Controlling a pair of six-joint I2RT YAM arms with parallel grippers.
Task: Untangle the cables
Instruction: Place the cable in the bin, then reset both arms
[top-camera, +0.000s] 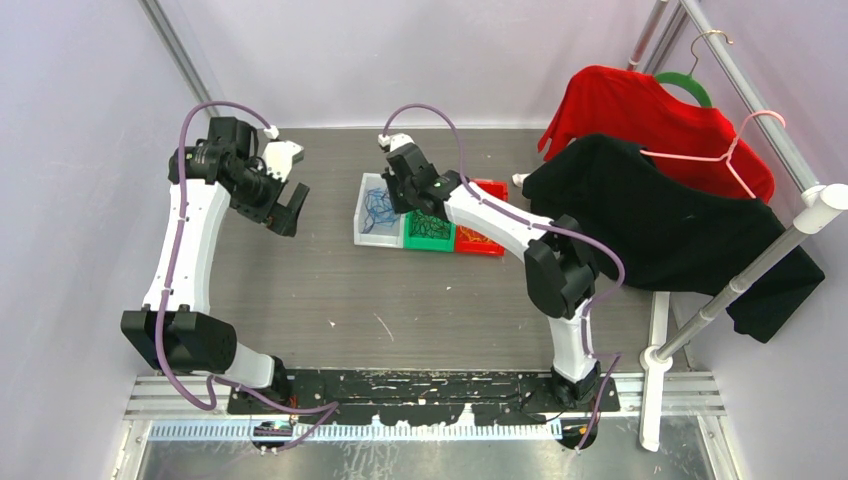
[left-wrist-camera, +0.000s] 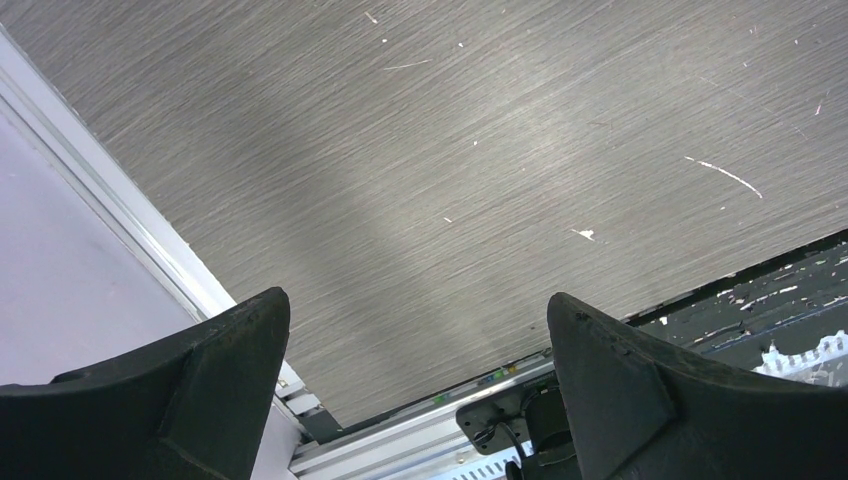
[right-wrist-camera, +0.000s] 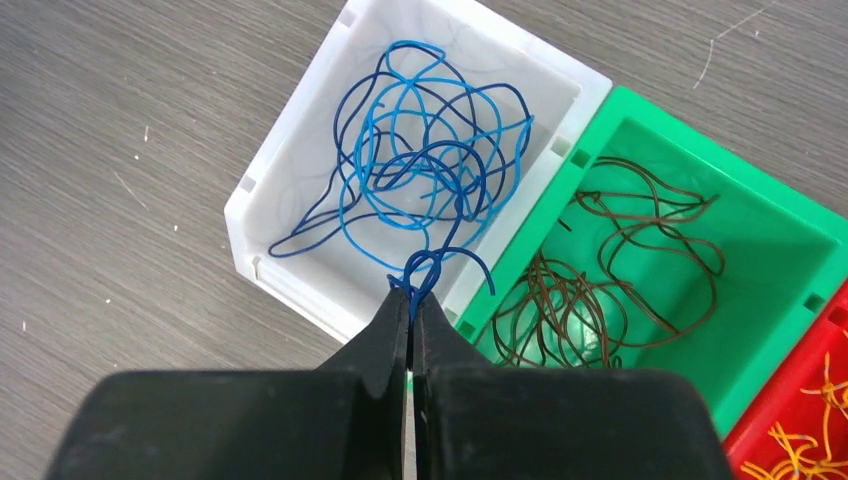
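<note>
The loop's loose end juts over the rim between white bin (top-camera: 368, 232) and green bin and would drop short, so it is too early to open my right gripper. I should first lower the gripper about 4 cm and move it about 3 cm to the left.
Blue cables (right-wrist-camera: 425, 160) lie in a loose tangle inside a white bin (right-wrist-camera: 262, 175). My right gripper (right-wrist-camera: 411, 296) hangs over that bin's near corner, shut on a loop of blue cable that rises from the tangle. Dark brown cables (right-wrist-camera: 590, 285) fill the green bin (right-wrist-camera: 790, 260) beside it, and orange cables (right-wrist-camera: 800, 440) show in the red bin (right-wrist-camera: 760, 425). In the top view the right gripper (top-camera: 400, 190) sits over the white bin (top-camera: 368, 232). My left gripper (top-camera: 288, 205) is open and raised at the left, over bare table, holding nothing.
The three bins stand in a row at the table's middle back, white, green (top-camera: 428, 232), red (top-camera: 482, 238). A clothes rack (top-camera: 760, 260) with a black shirt (top-camera: 660, 220) and a red shirt (top-camera: 650, 115) stands at the right. The left wall rail (left-wrist-camera: 110, 200) runs beside the left gripper (left-wrist-camera: 420, 310).
</note>
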